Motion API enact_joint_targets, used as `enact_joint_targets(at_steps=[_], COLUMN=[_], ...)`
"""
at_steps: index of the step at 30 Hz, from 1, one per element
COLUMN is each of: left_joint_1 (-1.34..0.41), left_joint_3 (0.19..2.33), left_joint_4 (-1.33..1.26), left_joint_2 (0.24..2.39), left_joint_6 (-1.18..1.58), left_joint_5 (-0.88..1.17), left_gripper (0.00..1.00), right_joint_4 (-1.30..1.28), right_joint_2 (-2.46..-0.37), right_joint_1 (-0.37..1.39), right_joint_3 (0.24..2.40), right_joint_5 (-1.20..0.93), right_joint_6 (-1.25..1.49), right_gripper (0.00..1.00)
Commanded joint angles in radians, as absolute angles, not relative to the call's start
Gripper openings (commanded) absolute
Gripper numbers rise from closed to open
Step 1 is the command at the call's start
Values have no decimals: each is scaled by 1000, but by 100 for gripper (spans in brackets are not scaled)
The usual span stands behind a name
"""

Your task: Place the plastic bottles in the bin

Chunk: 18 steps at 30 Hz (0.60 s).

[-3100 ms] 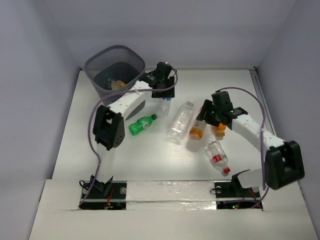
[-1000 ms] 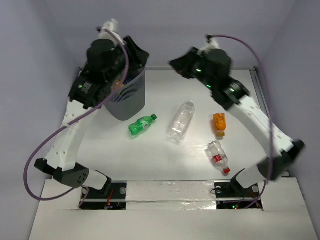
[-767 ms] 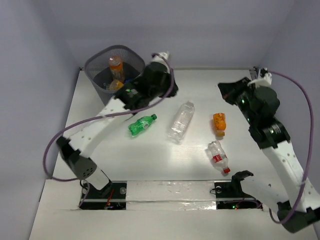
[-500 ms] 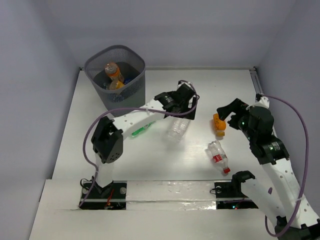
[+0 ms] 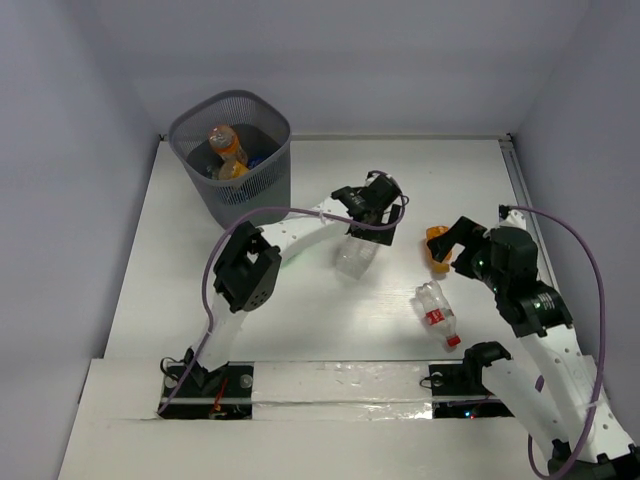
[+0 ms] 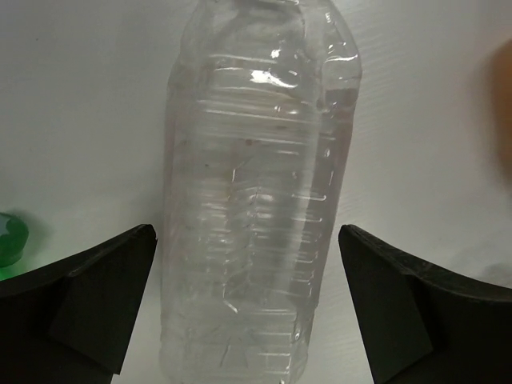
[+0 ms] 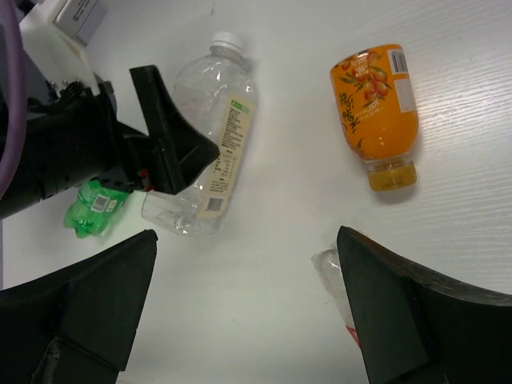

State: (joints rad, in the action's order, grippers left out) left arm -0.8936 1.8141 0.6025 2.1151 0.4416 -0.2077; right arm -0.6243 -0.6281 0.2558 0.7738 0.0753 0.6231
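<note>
The robot's left gripper isn't ready to close on the clear bottle (image 5: 360, 249) (image 6: 251, 216) yet and needs to go lower first, because its fingers are above the bottle.
A large clear bottle (image 6: 252, 200) lies on the white table (image 5: 330, 320) between the spread fingers of my left gripper (image 6: 248, 320), which do not touch it. In the top view my left gripper (image 5: 368, 228) hangs over this bottle (image 5: 354, 258). My right gripper (image 5: 452, 243) is open and empty above an orange bottle (image 7: 376, 108). A clear bottle with a red label (image 5: 437, 312) lies nearer the front. A green bottle (image 7: 92, 204) lies mostly under the left arm. The dark mesh bin (image 5: 262, 185) at the back left holds an orange bottle (image 5: 226, 142) and others.
The left arm (image 5: 290, 235) stretches across the table from the front left to the middle. White walls close in the back and both sides. A cable loops from each arm. The right wrist view shows the left gripper (image 7: 164, 136) beside the clear bottle (image 7: 212, 136).
Both arms carried bottles to the bin and came back empty; an orange bottle now stands in it. In the last half second the left gripper settled around the clear bottle and the right gripper drew nearer the orange one.
</note>
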Motion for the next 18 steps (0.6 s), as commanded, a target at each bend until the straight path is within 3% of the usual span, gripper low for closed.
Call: enact_joint_targets(at_steps=[1,9,12,13,16,18], left_joint_1=[-884,-864,-851,-851,-851,-851], left_joint_3=[1890,1925,1888,1882,1876,1888], left_joint_4=[617,618,583,575,574,580], left_joint_2=[2144,2221,2218,2215,2183,2132], left_joint_6=[402,399,399,399,394,385], left_joint_5=[-161,-161,-173,-185,-181,-179], left_gripper=[99,98,88,78,64,63], right_joint_4=[-586,-572,-557,-548,-549,-552], right_joint_2=[-635,-673,-712,-727,-807,-878], right_joint_1=[253,253,244,244,233,190], right_joint_3=[772,769,764,764,781,810], right_joint_5=[25,34,58,61,80,86], right_joint_6=[606,604,607,606,589,555], right_gripper=[100,100,100,99,97,98])
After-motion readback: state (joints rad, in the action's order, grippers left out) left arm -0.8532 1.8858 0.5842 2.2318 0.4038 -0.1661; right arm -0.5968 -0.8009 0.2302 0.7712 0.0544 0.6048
